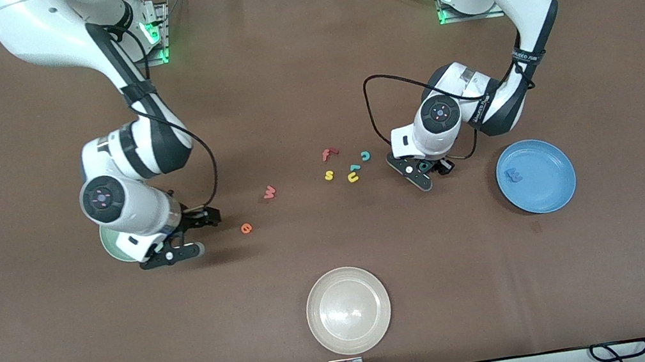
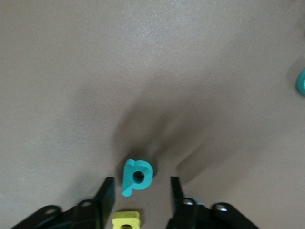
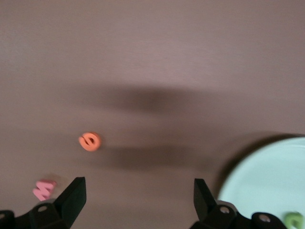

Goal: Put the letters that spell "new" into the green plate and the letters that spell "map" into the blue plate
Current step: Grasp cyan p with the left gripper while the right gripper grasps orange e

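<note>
My right gripper is to grab the orange "e" by its curved outer edge [image 1: 246, 228] next, to spell "new" in the green plate [image 1: 112, 250].
My left gripper [image 1: 427, 168] is low over the table and open. Its fingers [image 2: 106, 196] stand on either side of the teal "p" [image 2: 137, 176], with a gap on each side. The yellow "p" [image 2: 126, 220] lies just under that gripper's palm. The blue "m" [image 1: 514, 175] rests in the blue plate [image 1: 547, 190]. My right gripper [image 1: 194, 234] hangs open and empty beside the green plate [image 1: 112, 250], which the right arm largely hides. The light green "n [image 3: 293, 220]" lies in the green plate [image 3: 267, 181]. The orange "e" [image 1: 246, 227] and the salmon "w" [image 1: 270, 192] lie on the table.
A red "f" [image 1: 328, 154], a yellow "s" [image 1: 329, 175], a teal "c" [image 1: 365, 155], a yellow "u" [image 1: 353, 178] and another small teal piece [image 1: 354, 167] lie mid-table. A cream-white plate [image 1: 349, 310] sits nearest the front camera.
</note>
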Robot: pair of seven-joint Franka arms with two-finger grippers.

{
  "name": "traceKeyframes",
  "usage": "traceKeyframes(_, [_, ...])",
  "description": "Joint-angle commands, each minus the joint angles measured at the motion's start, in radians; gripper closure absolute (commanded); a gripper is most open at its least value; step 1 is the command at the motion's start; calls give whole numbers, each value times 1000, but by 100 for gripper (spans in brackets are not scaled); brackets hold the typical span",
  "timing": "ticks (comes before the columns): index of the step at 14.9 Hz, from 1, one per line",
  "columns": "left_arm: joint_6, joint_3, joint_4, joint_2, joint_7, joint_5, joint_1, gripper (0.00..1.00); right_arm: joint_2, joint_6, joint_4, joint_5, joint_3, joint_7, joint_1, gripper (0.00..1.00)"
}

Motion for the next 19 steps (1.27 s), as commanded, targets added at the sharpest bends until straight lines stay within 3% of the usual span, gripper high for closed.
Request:
traceKeyframes(1, [18,-7,2,3,17,53,6,50,94,-8,114,-8,-4,3,56,0])
traceKeyframes(3, [43,-7,2,15,17,55,6,57,115,52,117,-27,-4,-43,96,0])
traceKeyframes(6, [61,-7,14,32,17,57,5,57,148,92,116,-30,-4,-119,101,0])
traceKeyframes(7, [63,-7,14,34,17,58,6,59,160,92,116,-30,-4,-121,101,9])
traceKeyframes(8, [61,-7,12,34,17,58,6,64,165,92,116,-32,-4,-121,101,11])
traceKeyframes(10, [60,-7,12,32,17,58,8,87,166,88,110,-48,-4,-123,103,25])
traceKeyframes(13, [43,-7,14,9,16,57,19,91,178,78,94,-56,-1,-124,104,25])
traceKeyframes(16, [-63,-7,40,-53,16,55,26,91,188,86,99,-56,-1,-123,121,32])
traceKeyframes(19, [-283,-7,133,-77,35,57,48,91,201,88,104,-58,-2,-150,121,35])
